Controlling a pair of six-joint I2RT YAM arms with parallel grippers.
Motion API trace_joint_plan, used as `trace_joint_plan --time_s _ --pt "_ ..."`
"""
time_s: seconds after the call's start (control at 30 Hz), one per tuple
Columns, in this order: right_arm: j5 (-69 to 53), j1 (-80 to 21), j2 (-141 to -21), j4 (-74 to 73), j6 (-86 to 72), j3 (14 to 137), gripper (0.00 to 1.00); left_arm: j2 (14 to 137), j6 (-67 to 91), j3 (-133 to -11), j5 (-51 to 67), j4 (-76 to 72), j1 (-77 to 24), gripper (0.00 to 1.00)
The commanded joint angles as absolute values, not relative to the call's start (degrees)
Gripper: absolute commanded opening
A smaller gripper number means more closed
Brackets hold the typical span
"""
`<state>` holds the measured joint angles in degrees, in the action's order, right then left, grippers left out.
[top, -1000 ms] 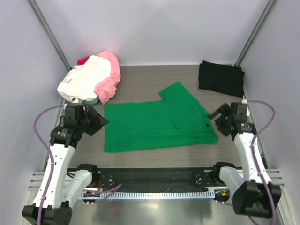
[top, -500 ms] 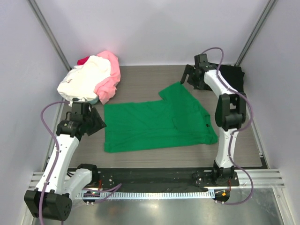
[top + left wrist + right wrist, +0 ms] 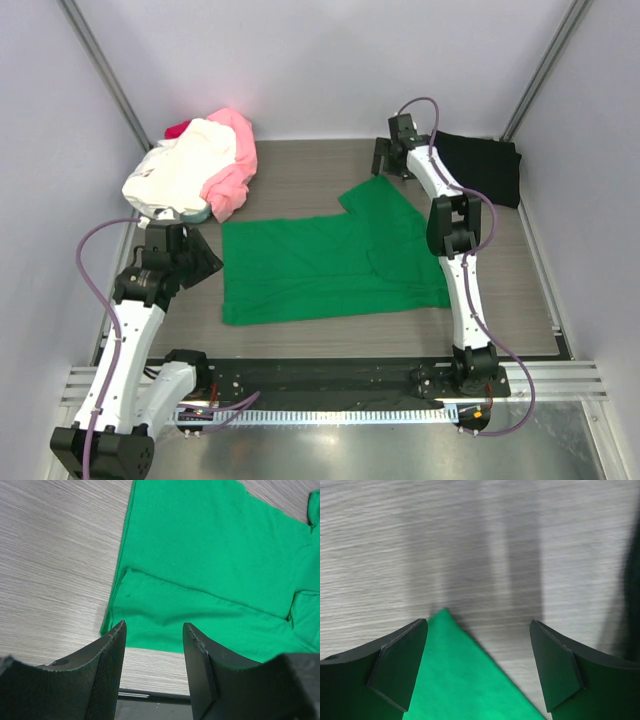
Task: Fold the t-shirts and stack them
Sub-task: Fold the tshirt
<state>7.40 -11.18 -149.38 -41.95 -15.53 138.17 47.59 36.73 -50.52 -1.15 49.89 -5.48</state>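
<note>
I should fold the green t-shirt's sleeve in over the shirt's body, so my right gripper should grab that sleeve next at its outward-pointing tip (image 3: 379,181) (image 3: 447,624).
A bright green t-shirt (image 3: 330,265) lies spread flat mid-table, one sleeve pointing to the back. A black shirt (image 3: 480,165) lies folded at the back right. A cream-white shirt (image 3: 180,170), a pink one (image 3: 235,160) and a red one (image 3: 178,128) are heaped at the back left. My left gripper (image 3: 212,262) is open and empty just left of the green shirt's left edge (image 3: 120,587). My right gripper (image 3: 383,160) is stretched far back, open wide and empty, just above the green sleeve's tip (image 3: 455,650).
The grey wood-grain table (image 3: 300,170) is closed in by pale walls on three sides. A black rail (image 3: 330,375) runs along the near edge. A bit of teal cloth (image 3: 195,213) shows under the heap.
My right arm has swung from the near right side out to the far back and now hangs over the green sleeve tip. My left arm has shifted only slightly. The shirts have not moved.
</note>
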Motion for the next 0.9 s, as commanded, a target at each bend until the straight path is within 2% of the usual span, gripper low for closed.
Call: trace_joint_plan --time_s 0.0,0.03,0.13,0.17,0.23,0.33,0.37,0.43,0.47,0.67,0.87 --pt "8.5 -12.6 -150.7 -40.7 -13.3 141.5 0.88 47.5 36.2 -50.3 -2.1 47.8 -5.1 0.5" --pt "8.6 -13.1 -151.1 -40.5 -13.0 141.5 0.88 47.6 36.2 -50.4 -2.0 48.0 -5.1 0.5" --pt "8.4 -14.2 -151.6 -40.4 -12.6 140.8 0.77 47.7 36.1 -50.4 -1.9 48.0 -5.1 0.5" --pt "8.3 -14.3 -151.6 -40.4 -12.8 140.4 0.69 47.6 36.1 -50.4 -2.0 48.0 -5.1 0.5" --pt "8.3 -14.9 -151.2 -40.3 -13.1 138.7 0.63 47.5 36.1 -50.4 -2.2 48.0 -5.1 0.5" --pt "7.7 -14.9 -151.1 -39.9 -13.0 137.5 0.4 47.0 36.2 -50.4 -2.8 48.2 -5.1 0.5" --pt "7.6 -14.9 -151.1 -39.9 -12.9 137.5 0.22 46.9 36.2 -50.4 -3.1 48.2 -5.2 0.5" --pt "7.9 -14.9 -150.8 -40.0 -12.7 137.4 0.04 47.0 36.3 -50.4 -3.9 48.2 -5.1 0.51" --pt "8.1 -14.9 -150.0 -40.1 -12.6 137.1 0.01 47.4 36.4 -50.3 -4.0 48.2 -5.0 0.51" --pt "11.9 -13.1 -144.2 -40.2 -15.9 132.4 0.01 55.5 38.8 -49.5 -6.9 39.7 -4.8 0.49" --pt "13.7 -10.4 -136.0 -41.0 -18.2 124.4 0.01 77.7 41.9 -54.6 -6.3 30.9 -5.0 0.42"
